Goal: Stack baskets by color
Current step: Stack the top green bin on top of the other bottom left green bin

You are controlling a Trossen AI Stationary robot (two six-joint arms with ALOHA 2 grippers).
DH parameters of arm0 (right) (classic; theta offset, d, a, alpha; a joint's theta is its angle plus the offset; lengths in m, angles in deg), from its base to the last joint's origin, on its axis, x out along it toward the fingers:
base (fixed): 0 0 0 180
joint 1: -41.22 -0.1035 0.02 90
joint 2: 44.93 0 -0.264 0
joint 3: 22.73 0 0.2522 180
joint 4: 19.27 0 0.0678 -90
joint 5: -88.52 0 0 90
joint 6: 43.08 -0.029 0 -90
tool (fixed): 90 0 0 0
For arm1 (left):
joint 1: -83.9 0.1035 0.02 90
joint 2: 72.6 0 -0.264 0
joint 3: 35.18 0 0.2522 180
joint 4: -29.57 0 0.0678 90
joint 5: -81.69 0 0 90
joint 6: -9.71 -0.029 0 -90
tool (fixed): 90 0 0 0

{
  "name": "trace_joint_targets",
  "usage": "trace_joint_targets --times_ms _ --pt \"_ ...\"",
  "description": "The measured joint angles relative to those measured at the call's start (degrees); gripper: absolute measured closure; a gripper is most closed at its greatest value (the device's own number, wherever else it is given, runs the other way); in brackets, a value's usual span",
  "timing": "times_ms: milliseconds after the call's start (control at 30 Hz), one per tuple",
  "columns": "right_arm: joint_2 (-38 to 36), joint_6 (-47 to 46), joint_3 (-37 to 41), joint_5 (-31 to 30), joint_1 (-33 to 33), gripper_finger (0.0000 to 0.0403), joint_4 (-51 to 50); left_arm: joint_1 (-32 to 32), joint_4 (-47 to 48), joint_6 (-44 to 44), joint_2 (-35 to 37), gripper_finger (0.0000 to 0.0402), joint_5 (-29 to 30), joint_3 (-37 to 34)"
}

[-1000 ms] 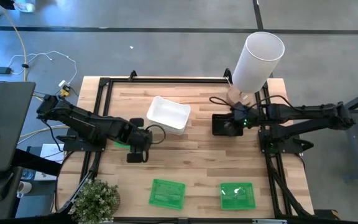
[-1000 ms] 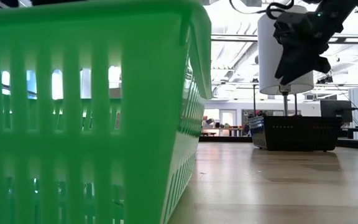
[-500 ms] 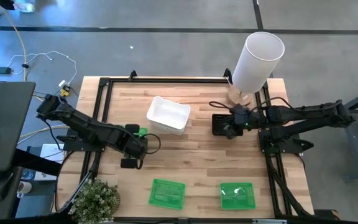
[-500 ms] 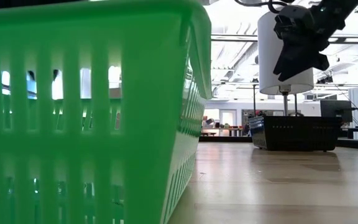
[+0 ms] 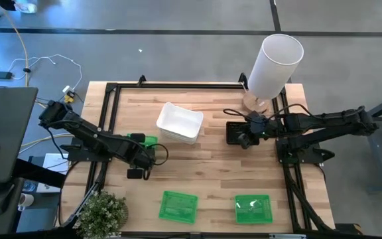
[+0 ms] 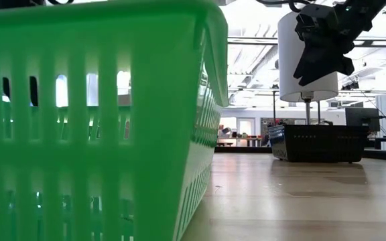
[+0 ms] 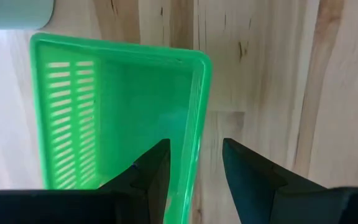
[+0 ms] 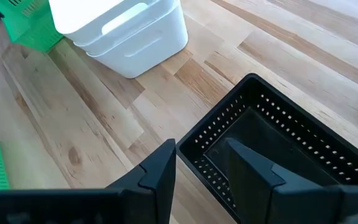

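My left gripper picks up the green basket by its side's rim [image 7: 199, 118] next, to stack it with the other green baskets.
A green basket [image 7: 117, 118] rests on its base on the table's left part [image 5: 140, 140]. My left gripper [image 7: 194, 142] points down over it, open. One finger stands inside the basket and one outside its side wall [image 7: 197, 112]. A black slotted basket [image 8: 284, 149] sits at the right [image 5: 234, 133]. My right gripper [image 8: 199, 144] hovers open well above it [image 6: 322, 47], slanting down over its near-left wall. Nested white baskets [image 5: 180, 122] stand at the middle. Two more green baskets [image 5: 178, 206] [image 5: 253, 208] lie near the front edge.
A tall white cylinder [image 5: 274, 65] stands on a small stand at the far right corner. A potted plant [image 5: 102, 212] sits at the near left corner. Bare wood [image 5: 197, 166] lies between the white stack and the front green baskets. A black frame [image 5: 178, 84] rims the table.
My left gripper has sunk toward the green basket, shifting a little toward the table's left and near edges. More of that basket now shows beside the arm. Nothing on the table has moved.
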Motion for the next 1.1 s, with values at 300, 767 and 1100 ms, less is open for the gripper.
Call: trace_joint_targets --times_ms 300,767,1100 --pt "0.0 0.0 0.0 0.01 0.0 0.0279 0.0 1.9 -5.43 0.15 0.0 0.0268 -1.92 -3.61" --pt "0.0 -0.13 -0.02 0.04 0.0 0.0279 -0.02 4.37 -11.45 0.75 0.0 0.0271 -3.85 -8.08" --pt "0.01 -0.17 -0.02 0.02 0.0 0.0279 0.0 4.35 -13.26 1.29 0.0 0.038 -3.58 -8.08"
